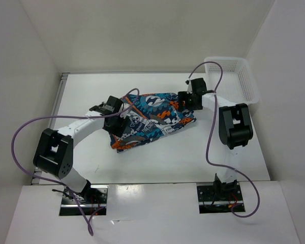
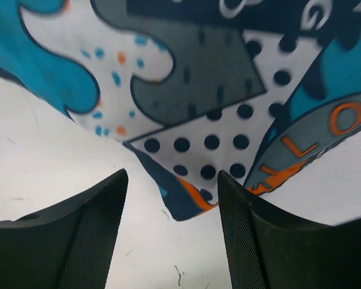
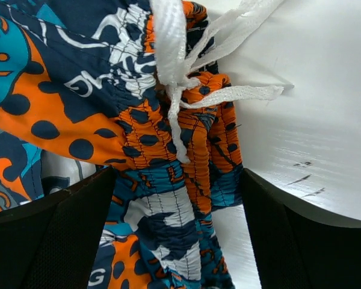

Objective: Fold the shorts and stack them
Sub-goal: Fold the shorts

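Note:
My right gripper grabs the shorts by the gathered waistband (image 3: 180, 174) beside the drawstring next, to fold that end of the shorts over toward my left gripper.
The shorts (image 1: 152, 121), printed in teal, orange, white and black, lie spread on the white table at its middle. My left gripper (image 1: 118, 116) hovers at their left edge; in the left wrist view it (image 2: 171, 198) is open and empty, with a corner of the cloth (image 2: 192, 120) just beyond the fingertips. My right gripper (image 1: 187, 100) is at the shorts' right end; in the right wrist view it (image 3: 177, 198) is open, with the gathered elastic waistband (image 3: 180, 174) and the white drawstring (image 3: 168, 54) between the fingers.
A white plastic mesh basket (image 1: 239, 81) stands at the back right corner. White walls enclose the table on the left, back and right. Purple cables loop from both arms.

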You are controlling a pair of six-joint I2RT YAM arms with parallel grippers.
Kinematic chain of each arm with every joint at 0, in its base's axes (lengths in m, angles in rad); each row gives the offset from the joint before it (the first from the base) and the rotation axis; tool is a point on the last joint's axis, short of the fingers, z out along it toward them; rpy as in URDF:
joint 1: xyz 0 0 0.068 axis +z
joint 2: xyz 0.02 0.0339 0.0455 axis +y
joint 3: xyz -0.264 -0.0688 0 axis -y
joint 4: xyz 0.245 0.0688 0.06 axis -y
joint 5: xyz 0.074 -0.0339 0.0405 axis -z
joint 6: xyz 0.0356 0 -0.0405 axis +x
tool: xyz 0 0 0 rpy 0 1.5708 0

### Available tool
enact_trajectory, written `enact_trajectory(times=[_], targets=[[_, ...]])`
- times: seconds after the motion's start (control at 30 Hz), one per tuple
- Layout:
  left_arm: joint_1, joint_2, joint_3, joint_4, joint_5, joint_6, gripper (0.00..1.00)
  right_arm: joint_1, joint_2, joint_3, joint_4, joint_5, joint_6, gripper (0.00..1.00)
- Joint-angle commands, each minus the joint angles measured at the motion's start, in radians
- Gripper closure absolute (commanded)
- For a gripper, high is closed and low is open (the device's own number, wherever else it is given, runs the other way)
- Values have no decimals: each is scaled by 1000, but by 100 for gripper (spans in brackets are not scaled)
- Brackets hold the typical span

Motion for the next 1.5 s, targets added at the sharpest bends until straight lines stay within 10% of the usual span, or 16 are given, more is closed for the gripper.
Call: enact_trajectory(times=[0.0, 0.3, 0.7, 1.47], targets=[[7, -4, -37, -16, 19, 2, 31, -5, -5, 14, 10, -1, 50, 11], [-2, 68, -126, 7, 63, 2, 30, -14, 55, 0, -8, 21, 82, 29], [-2, 75, -177, 50, -10, 2, 30, -14, 3, -52, -8, -94, 42, 99], [-91, 127, 297, 22, 15, 2, 26, -35, -491, -130, -50, 109, -84, 100]])
